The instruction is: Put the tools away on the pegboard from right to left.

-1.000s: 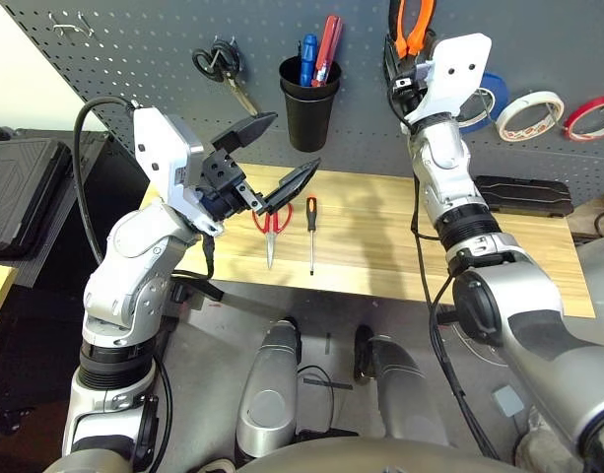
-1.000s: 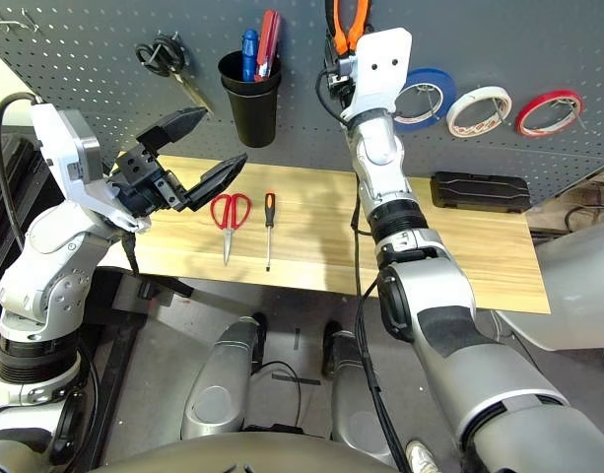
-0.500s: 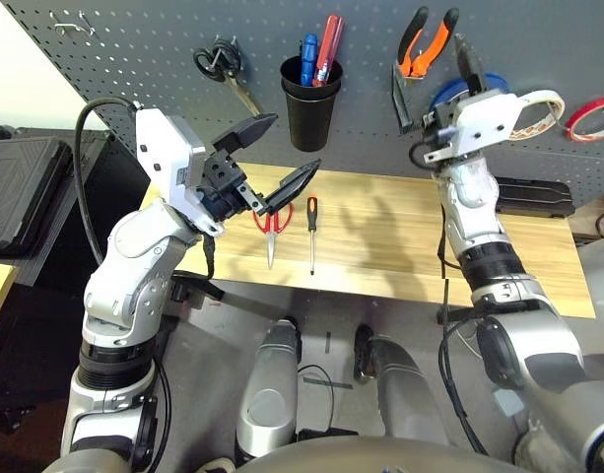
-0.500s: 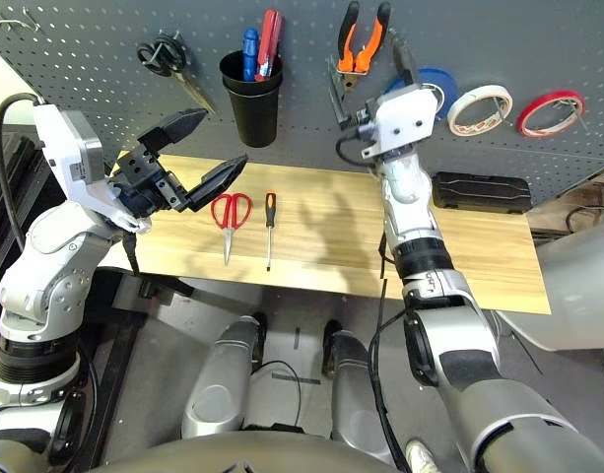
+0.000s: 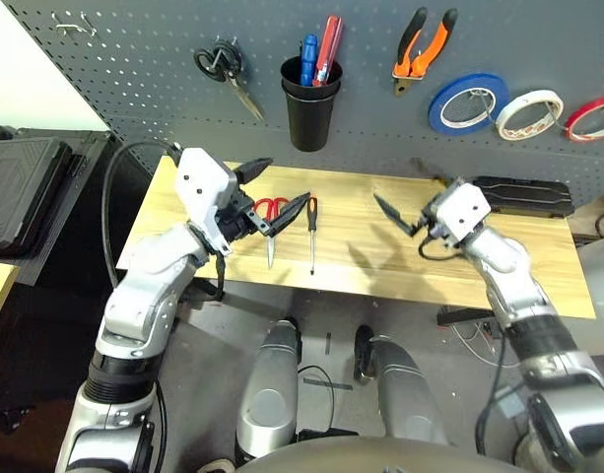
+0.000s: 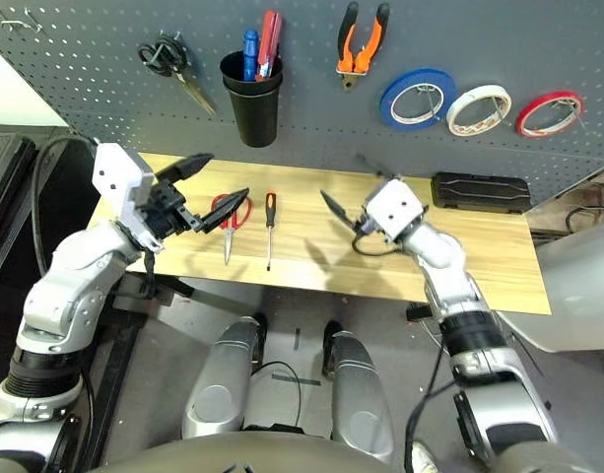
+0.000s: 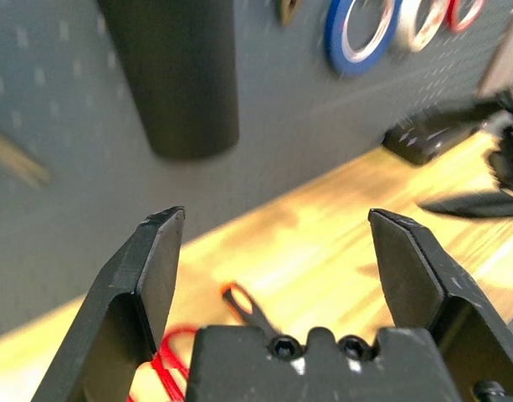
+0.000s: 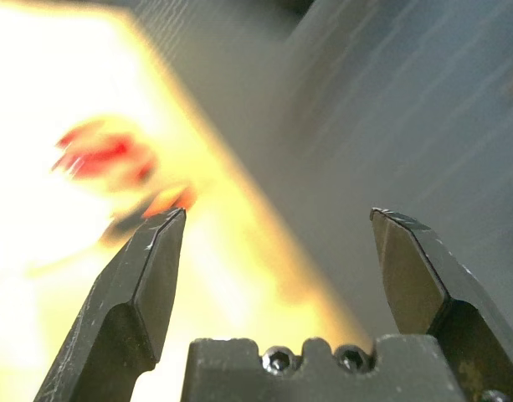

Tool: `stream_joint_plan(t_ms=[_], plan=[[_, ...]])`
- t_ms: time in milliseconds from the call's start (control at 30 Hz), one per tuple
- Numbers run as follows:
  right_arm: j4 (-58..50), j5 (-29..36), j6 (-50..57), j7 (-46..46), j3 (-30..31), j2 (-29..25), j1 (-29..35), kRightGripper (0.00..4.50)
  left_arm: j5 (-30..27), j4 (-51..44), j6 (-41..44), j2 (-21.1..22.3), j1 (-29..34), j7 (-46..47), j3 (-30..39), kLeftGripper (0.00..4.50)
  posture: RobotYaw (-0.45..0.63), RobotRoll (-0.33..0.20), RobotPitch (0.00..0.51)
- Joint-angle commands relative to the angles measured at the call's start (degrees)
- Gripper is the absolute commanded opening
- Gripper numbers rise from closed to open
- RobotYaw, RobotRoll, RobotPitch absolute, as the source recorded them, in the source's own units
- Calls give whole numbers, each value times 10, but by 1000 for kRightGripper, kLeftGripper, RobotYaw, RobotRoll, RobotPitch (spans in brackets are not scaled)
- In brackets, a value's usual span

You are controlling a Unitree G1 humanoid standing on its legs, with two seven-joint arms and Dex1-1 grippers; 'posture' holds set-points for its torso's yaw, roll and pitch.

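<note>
The left gripper grabs the screwdriver by the black-and-orange handle (image 5: 312,216) next, since the screwdriver has a thin steel shaft (image 5: 312,252) below its thick end.
The dark grey pegboard (image 5: 134,59) stands behind the wooden table (image 5: 380,256). On it hang the orange-and-black pliers (image 5: 420,44) and the whitish tape roll (image 5: 528,113). Red-handled scissors (image 5: 271,222) and the slim screwdriver (image 5: 311,232) lie side by side on the table's left half. My left gripper (image 5: 288,178) hovers open well above the table, holding nothing; its wrist view shows the screwdriver (image 7: 248,306) between the open fingers. My right gripper (image 5: 395,185) is open and empty, low over the middle of the table and pointing left.
A black cup (image 5: 309,99) with blue and red tools, black-handled scissors (image 5: 223,69), a blue tape roll (image 5: 469,101) and a red one (image 5: 590,116) hang on the board. A flat black case (image 5: 523,195) lies at the table's back right.
My right arm came away from the pegboard, leaving the pliers hanging there, and dropped low over the table. My left gripper sank toward the scissors and screwdriver.
</note>
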Motion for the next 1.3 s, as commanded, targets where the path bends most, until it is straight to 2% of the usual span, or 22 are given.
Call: stream_joint_plan(t_ms=[33, 233, 433, 700, 1033, 1300], plan=[[-7, -7, 31, 29, 10, -21, 22, 4415, 24, 14, 22, -19, 16, 28, -24, 4500, 347, 0, 246], [1, -19, 58, 48, 14, -37, 45, 4415, 70, 55, 73, -76, 16, 100, -58, 4500, 339, 0, 254], [10, -40, 77, 59, 26, -43, 53, 4415, 109, 132, 75, -145, -2, 161, -76, 4500, 318, 0, 261], [5, -69, 107, 48, 38, -39, 54, 4415, 140, 252, 125, -178, -76, 173, -96, 4500, 286, 0, 282], [-39, -91, 153, 29, 54, -26, 82, 4415, 159, 460, 69, -222, -184, 199, -71, 4500, 232, 0, 319], [-76, -81, 173, 6, 44, -10, 99, 4415, 173, 646, -10, -246, -271, 207, -59, 4500, 165, 0, 335]])
